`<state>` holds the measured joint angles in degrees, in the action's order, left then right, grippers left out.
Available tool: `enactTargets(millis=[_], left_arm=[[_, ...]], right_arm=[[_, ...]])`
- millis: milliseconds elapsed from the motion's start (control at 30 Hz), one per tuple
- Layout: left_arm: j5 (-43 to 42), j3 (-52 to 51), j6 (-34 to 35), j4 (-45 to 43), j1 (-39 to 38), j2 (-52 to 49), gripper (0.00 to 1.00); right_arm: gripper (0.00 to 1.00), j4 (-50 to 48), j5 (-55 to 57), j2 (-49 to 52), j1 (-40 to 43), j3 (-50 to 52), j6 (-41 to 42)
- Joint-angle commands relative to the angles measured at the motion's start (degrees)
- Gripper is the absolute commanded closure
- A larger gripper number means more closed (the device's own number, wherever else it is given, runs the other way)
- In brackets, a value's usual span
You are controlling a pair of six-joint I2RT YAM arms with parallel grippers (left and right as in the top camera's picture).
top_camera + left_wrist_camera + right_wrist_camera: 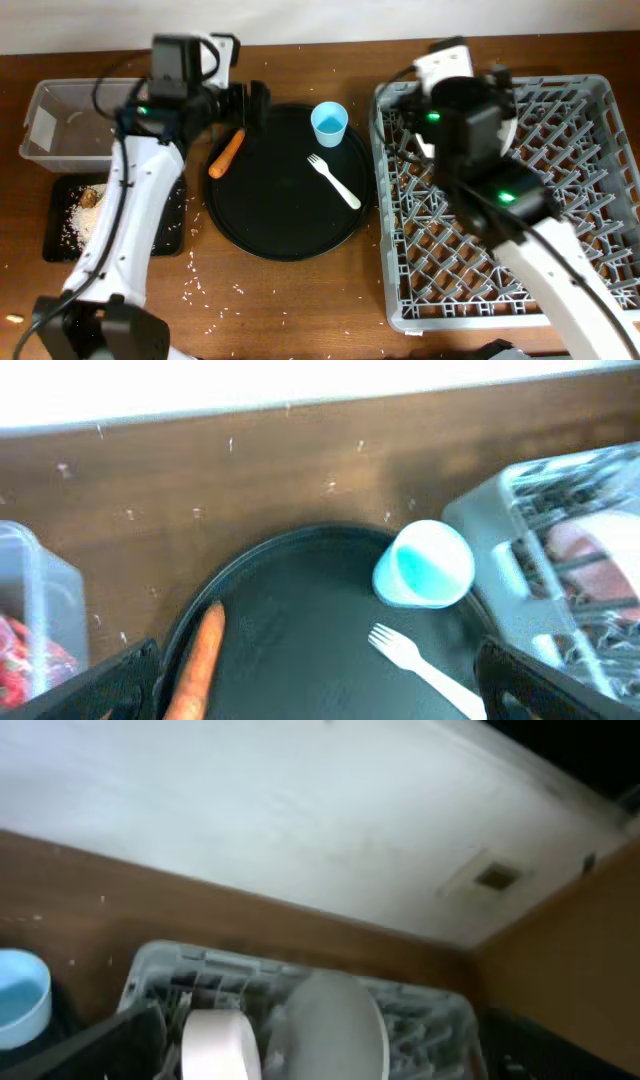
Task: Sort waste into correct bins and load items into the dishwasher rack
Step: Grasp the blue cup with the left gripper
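The light blue cup should next be grabbed by its rim with my left gripper, so that the cup's base end stays free for handover to my right gripper.
The orange carrot lies at the left edge of the round black tray, with the light blue cup and the white fork on it. My left gripper hovers open over the tray's far left rim. In the left wrist view the carrot, cup and fork lie between its spread fingers. My right gripper is open above the rack. The white bowl and the grey-green bowl stand on edge in the rack.
The clear tub stands at the far left, with the red wrapper inside. The shallow black tray in front of it holds rice and brown scraps. Loose rice grains lie on the wooden table near it.
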<state>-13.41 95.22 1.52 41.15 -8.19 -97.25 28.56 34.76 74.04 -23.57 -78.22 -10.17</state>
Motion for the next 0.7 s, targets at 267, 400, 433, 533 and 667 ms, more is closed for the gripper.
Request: enactTargets(millis=[267, 400, 433, 533, 667], left_arm=[[-2.1, 25.9, -5.0, 12.0, -6.6, -25.6, 0.06], [-2.1, 25.9, -5.0, 10.1, -9.2, -32.3, 0.16], [-2.1, 25.9, -5.0, 9.9, -10.2, -33.3, 0.19], [-1.6, 25.9, -5.0, 9.8, -11.5, -34.7, 0.27], [-1.6, 25.9, -5.0, 8.5, -11.6, -37.5, 0.33]], right_arm=[[0.11, 16.5, -14.9, -6.6, 7.5, -0.7, 13.7], [0.11, 18.5, -14.9, -6.4, 7.5, -0.7, 13.7], [0.11, 18.6, -14.9, -6.4, 7.5, -0.7, 13.7], [0.11, 18.8, -14.9, -6.4, 7.5, -0.7, 13.7], [0.11, 18.9, -14.9, -6.4, 7.5, -0.7, 13.7]])
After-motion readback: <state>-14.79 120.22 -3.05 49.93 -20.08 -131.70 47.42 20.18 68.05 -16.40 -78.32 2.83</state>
